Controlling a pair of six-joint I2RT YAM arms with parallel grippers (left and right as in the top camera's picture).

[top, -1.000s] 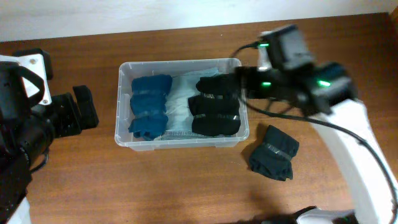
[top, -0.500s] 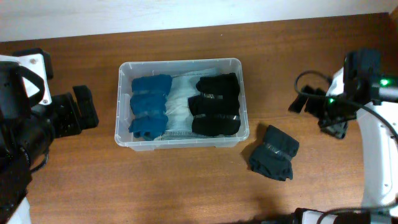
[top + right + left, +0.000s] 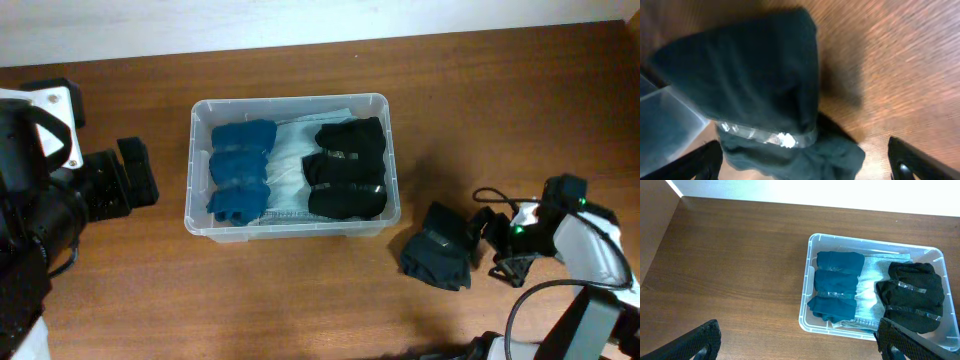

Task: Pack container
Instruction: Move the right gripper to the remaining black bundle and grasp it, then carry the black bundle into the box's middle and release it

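Observation:
The dark bundle needs to be packed into the container [image 3: 200,108], so my right gripper will grab it at its taped middle. Both of its ends will stay free.
The clear container [image 3: 200,108] sits mid-table and holds a row of blue cloth bundles [image 3: 240,170] on the left and black bundles [image 3: 347,168] on the right, over a light blue cloth. It also shows in the left wrist view [image 3: 810,280]. A dark bundle with a clear tape band [image 3: 437,246] lies on the table right of the container's front corner. My right gripper [image 3: 497,243] is open, low beside this bundle's right side; the bundle fills the right wrist view [image 3: 760,90], between the fingers. My left gripper [image 3: 800,345] is open and empty, left of the container.
The wooden table [image 3: 300,300] runs to a pale wall at the back. The right arm's cable loops near the right front edge [image 3: 540,300]. The container's corner shows at the left of the right wrist view [image 3: 660,125].
My right arm has swung from over the container's right end out to the right, then down to the loose dark bundle. The left arm has not moved.

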